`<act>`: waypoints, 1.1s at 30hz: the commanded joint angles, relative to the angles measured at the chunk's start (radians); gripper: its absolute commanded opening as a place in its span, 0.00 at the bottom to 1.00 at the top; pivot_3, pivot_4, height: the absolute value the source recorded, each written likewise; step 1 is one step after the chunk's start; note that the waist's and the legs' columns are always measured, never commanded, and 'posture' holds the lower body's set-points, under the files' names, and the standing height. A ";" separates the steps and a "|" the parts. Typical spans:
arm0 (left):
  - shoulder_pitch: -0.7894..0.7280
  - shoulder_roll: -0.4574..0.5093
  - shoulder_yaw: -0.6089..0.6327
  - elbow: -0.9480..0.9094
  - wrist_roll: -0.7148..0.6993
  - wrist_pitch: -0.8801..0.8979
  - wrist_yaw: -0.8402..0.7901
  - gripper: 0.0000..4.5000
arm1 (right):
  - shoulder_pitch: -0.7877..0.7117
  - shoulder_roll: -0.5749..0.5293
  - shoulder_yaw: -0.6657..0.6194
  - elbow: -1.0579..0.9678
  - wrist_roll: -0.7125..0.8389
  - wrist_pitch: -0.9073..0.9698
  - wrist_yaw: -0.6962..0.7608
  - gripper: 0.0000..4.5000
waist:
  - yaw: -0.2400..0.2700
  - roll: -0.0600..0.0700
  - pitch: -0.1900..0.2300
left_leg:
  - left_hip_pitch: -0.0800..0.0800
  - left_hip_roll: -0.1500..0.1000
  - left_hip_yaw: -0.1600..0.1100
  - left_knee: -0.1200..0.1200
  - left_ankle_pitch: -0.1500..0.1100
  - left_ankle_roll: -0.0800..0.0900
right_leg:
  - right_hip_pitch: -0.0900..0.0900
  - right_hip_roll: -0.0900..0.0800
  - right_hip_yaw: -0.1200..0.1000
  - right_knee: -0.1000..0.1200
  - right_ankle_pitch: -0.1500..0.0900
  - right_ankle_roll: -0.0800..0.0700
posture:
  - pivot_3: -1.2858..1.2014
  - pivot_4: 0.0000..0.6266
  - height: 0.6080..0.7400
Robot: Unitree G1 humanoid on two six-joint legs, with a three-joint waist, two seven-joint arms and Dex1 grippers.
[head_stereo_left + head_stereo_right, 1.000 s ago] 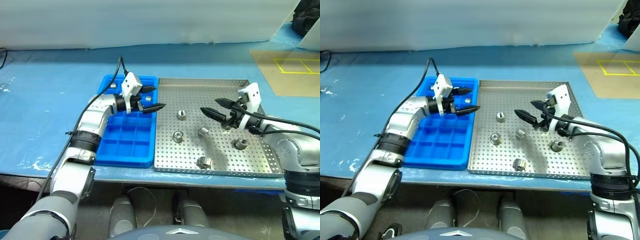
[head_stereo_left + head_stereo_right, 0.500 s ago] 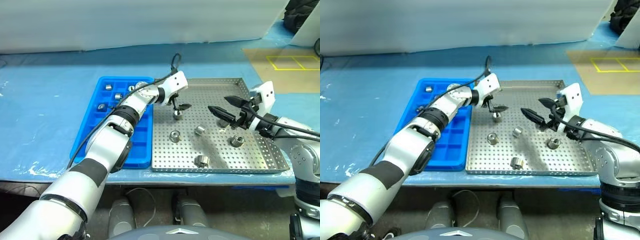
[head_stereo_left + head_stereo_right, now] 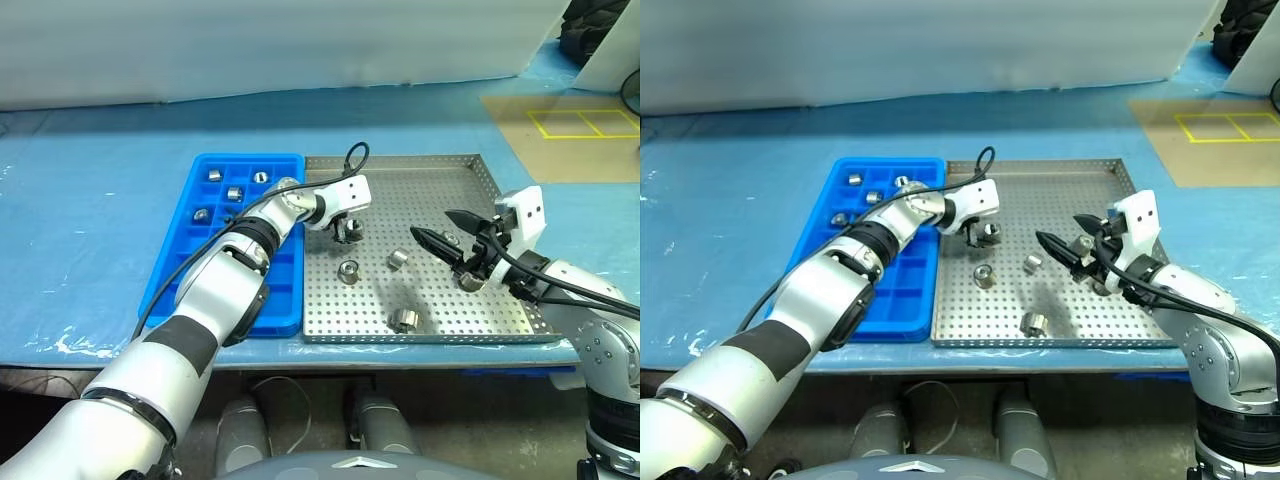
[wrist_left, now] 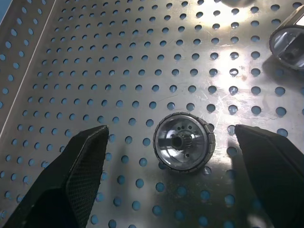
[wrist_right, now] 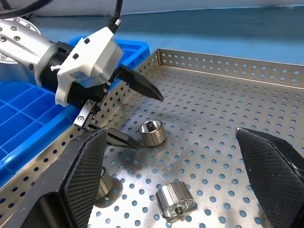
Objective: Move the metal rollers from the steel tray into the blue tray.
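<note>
The left gripper will next grab the roller by its round outer side [image 3: 354,227], so that it can move the metal roller from the steel tray [image 3: 470,190] into the blue tray.
The steel tray [image 3: 470,190] holds several metal rollers, among them two near its middle [image 3: 349,271] [image 3: 397,259] and one by the front rim [image 3: 405,320]. My left gripper [image 3: 348,232] is open and lowered over a roller near the tray's left side. That roller [image 4: 184,141] lies between the two fingers [image 4: 80,175], touching neither. My right gripper [image 3: 432,228] hovers open and empty above the tray's right half, with a roller [image 3: 470,281] just below it. The blue tray [image 3: 230,280] lies left of the steel tray with several rollers [image 3: 236,193] in its far compartments.
Both trays rest on a blue covered table [image 3: 90,220]. A cable [image 3: 352,155] loops up from the left wrist. A brown mat with yellow lines [image 3: 570,125] lies at the far right. The right wrist view shows the left gripper's white housing [image 5: 90,61].
My left gripper swung from above the blue tray to the steel tray and sank around a roller. The right gripper drew back a little. The camera view shifted.
</note>
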 commanded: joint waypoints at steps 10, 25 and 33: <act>0.044 -0.006 -0.024 0.009 0.087 0.064 0.138 1.00 | 0.028 0.019 -0.018 -0.061 0.026 -0.015 -0.055 0.99 | -0.019 0.000 0.000 | 0.000 0.000 0.000 0.001 -0.001 0.002 | 0.001 -0.001 -0.001 -0.002 0.000 0.001 | 0.29 0.24 1.00; 0.054 0.039 -0.020 0.002 0.111 0.044 0.111 0.52 | -0.015 0.038 0.022 -0.015 0.010 -0.046 -0.058 1.00 | -0.051 0.000 0.000 | -0.006 -0.009 0.000 0.003 -0.007 0.011 | 0.002 -0.013 -0.002 -0.011 0.002 0.011 | 0.31 0.24 1.00; 0.029 0.050 0.071 -0.027 0.023 -0.012 -0.025 0.42 | -0.027 0.033 0.047 -0.009 0.019 -0.044 -0.032 1.00 | -0.049 0.001 0.000 | -0.010 -0.010 0.000 0.003 -0.008 0.019 | 0.000 -0.014 -0.003 -0.015 0.004 0.009 | 0.31 0.24 1.00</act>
